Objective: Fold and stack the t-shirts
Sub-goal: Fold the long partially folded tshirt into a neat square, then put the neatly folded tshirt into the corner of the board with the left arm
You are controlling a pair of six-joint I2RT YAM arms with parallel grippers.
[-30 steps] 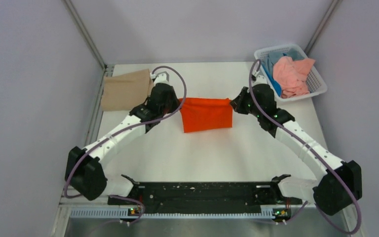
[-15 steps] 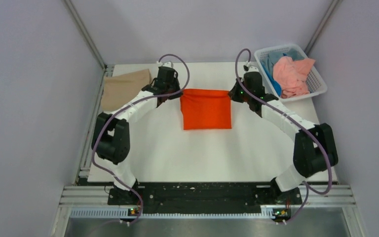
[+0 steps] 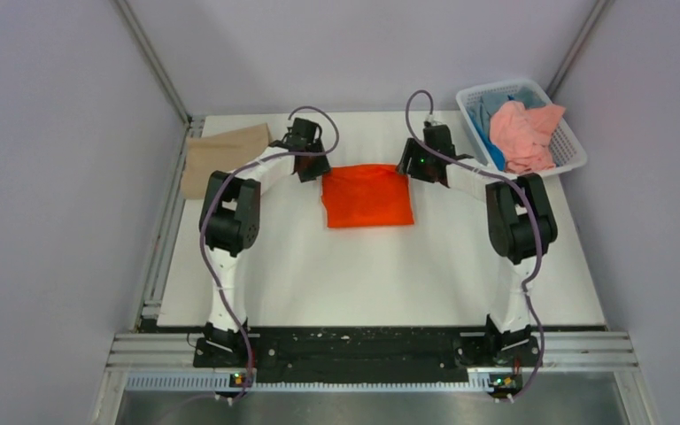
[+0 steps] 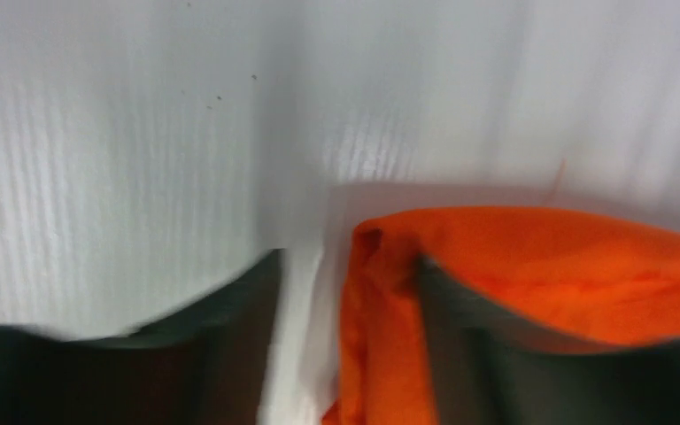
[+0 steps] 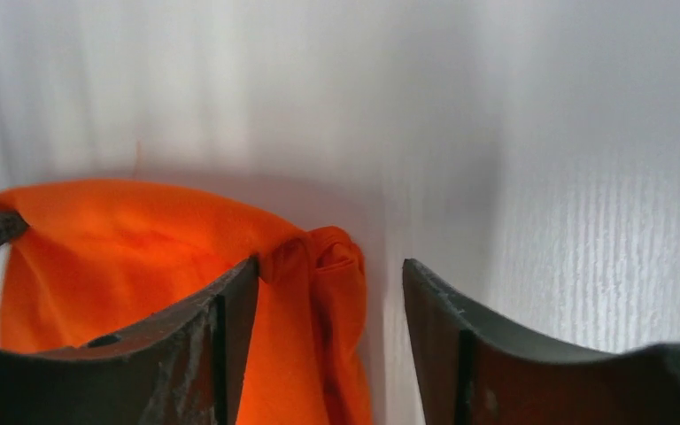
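My left gripper grabs the orange t-shirt's side edge facing the tan-beige t-shirt next, to draw the orange t-shirt over and stack it.
The bright orange t-shirt (image 3: 367,197) lies folded into a rough square at the table's middle back. My left gripper (image 3: 312,171) stands at its far left corner and my right gripper (image 3: 405,166) at its far right corner. In the left wrist view the left gripper (image 4: 345,292) is open, and the shirt's bunched corner (image 4: 381,328) lies loose between the fingers (image 4: 230,345). The right gripper (image 5: 329,266) is open too, with the other corner (image 5: 328,283) beside its left finger (image 5: 186,345). A tan-beige t-shirt (image 3: 217,158) lies folded at the back left.
A white lattice basket (image 3: 569,150) stands at the back right, holding a crumpled salmon-pink t-shirt (image 3: 522,133) and a blue one (image 3: 494,149). Both arms reach far back over the white table (image 3: 372,274). Grey walls close in the sides and back.
Both arms carried the orange shirt's far edge towards the back of the table and lowered it. Both grippers then opened and let go of its corners.
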